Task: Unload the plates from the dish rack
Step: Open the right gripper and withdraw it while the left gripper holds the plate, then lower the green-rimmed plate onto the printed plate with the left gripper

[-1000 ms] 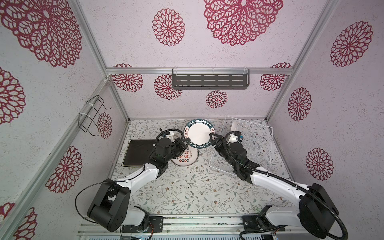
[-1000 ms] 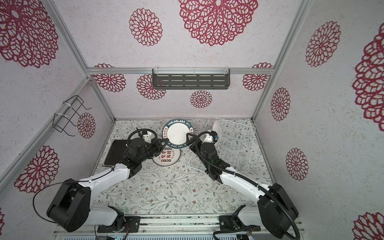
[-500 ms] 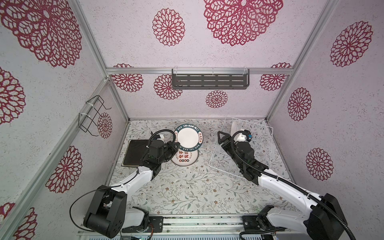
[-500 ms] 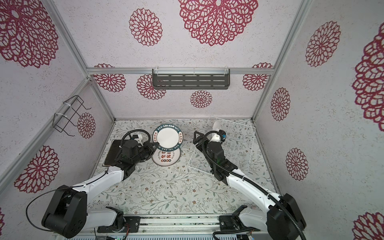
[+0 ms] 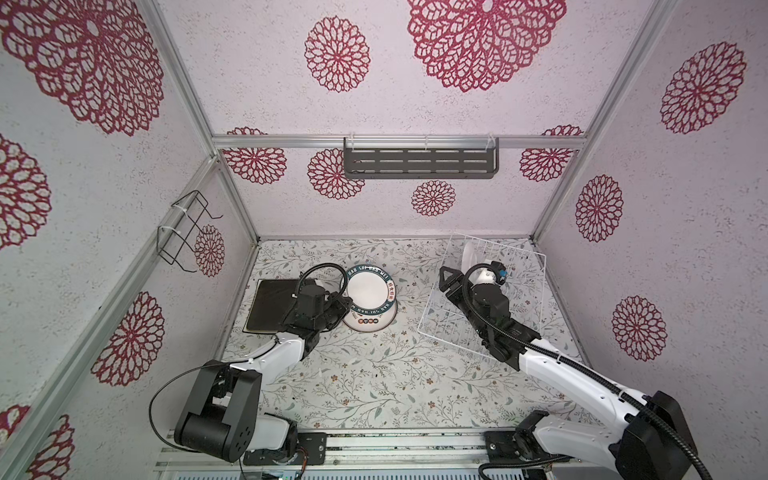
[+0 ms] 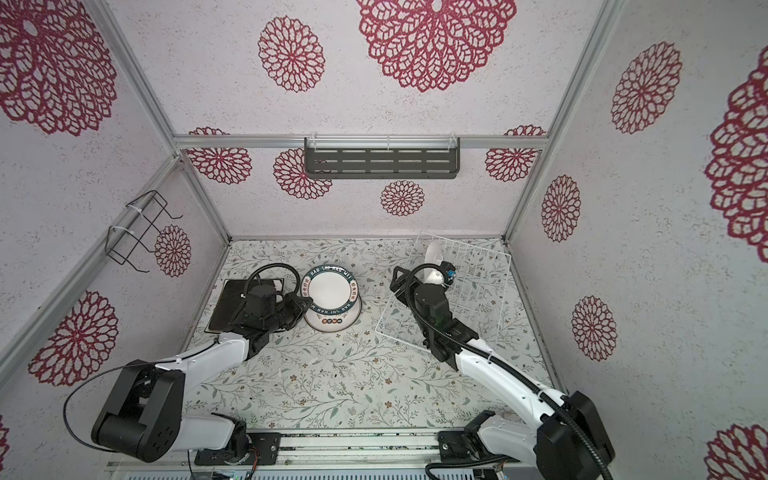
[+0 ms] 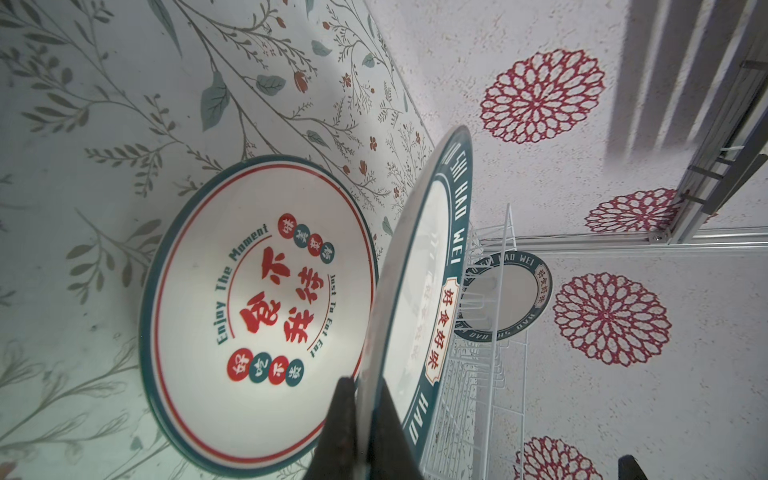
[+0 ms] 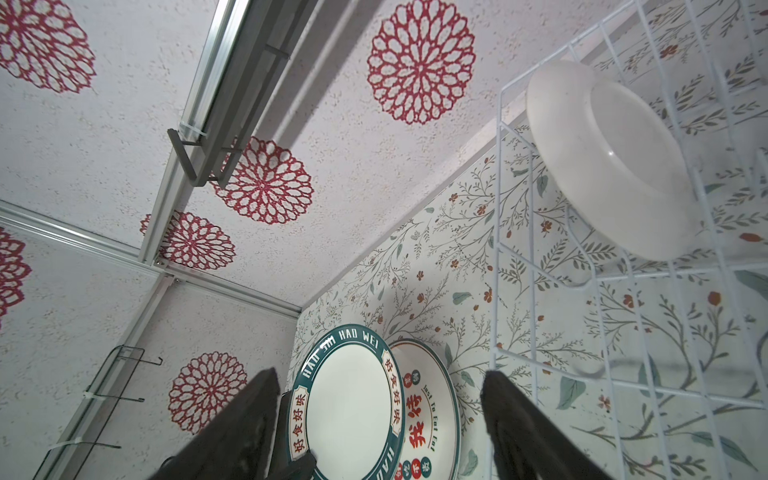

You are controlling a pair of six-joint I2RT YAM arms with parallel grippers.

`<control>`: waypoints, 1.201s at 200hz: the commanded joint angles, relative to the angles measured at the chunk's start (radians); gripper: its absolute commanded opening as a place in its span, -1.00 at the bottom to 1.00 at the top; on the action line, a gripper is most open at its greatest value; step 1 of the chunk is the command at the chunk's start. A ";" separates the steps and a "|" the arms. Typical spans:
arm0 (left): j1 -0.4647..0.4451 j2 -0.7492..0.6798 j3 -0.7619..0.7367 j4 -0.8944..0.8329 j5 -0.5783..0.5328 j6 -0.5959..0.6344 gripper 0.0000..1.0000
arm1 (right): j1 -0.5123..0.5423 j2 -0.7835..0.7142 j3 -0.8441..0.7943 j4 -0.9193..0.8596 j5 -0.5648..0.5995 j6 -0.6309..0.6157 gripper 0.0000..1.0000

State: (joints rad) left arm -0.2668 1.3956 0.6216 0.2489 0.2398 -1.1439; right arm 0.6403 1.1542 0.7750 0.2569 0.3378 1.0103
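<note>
My left gripper holds the tilted plate above the red-character plate and should lower it about 7 cm before letting go, since the tilted plate would drop if I opened now.
My left gripper (image 7: 365,415) is shut on the rim of a round white plate with a lettered dark-teal rim (image 5: 369,291). The plate hangs tilted over a round plate with red characters (image 5: 370,323), which lies flat on the table. A square black plate (image 5: 270,305) lies to the left of them, partly under my left arm. The white wire dish rack (image 5: 540,254) stands at the back right, with one round plate (image 5: 468,259) upright at its far end. My right gripper (image 8: 379,374) is open and empty at the rack's left side (image 5: 448,279).
A dark grey slotted shelf (image 5: 419,163) hangs on the back wall. A small black wire holder (image 5: 185,232) is fixed to the left wall. The floral table top stretches bare toward the front, between my two arms.
My left gripper has carried the teal-rimmed plate leftward, over the red-character plate. My right gripper has drawn away from that plate, back to the right beside the rack.
</note>
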 commanded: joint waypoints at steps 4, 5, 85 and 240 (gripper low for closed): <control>0.008 0.005 0.012 0.005 0.002 0.031 -1.00 | -0.007 -0.030 0.026 -0.013 0.030 -0.036 0.59; 0.008 0.005 0.013 0.001 0.002 0.032 -1.00 | -0.007 -0.030 0.026 -0.013 0.030 -0.036 0.59; 0.009 0.101 0.028 -0.010 0.011 0.058 -1.00 | -0.008 -0.031 0.020 -0.014 0.029 -0.037 0.59; 0.014 0.187 0.035 0.014 0.024 0.052 -0.72 | -0.018 -0.051 -0.001 -0.018 0.032 -0.036 0.60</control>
State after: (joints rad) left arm -0.2626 1.5719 0.6331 0.2272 0.2539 -1.1042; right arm 0.6296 1.1362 0.7750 0.2249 0.3412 0.9943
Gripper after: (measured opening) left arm 0.131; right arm 0.802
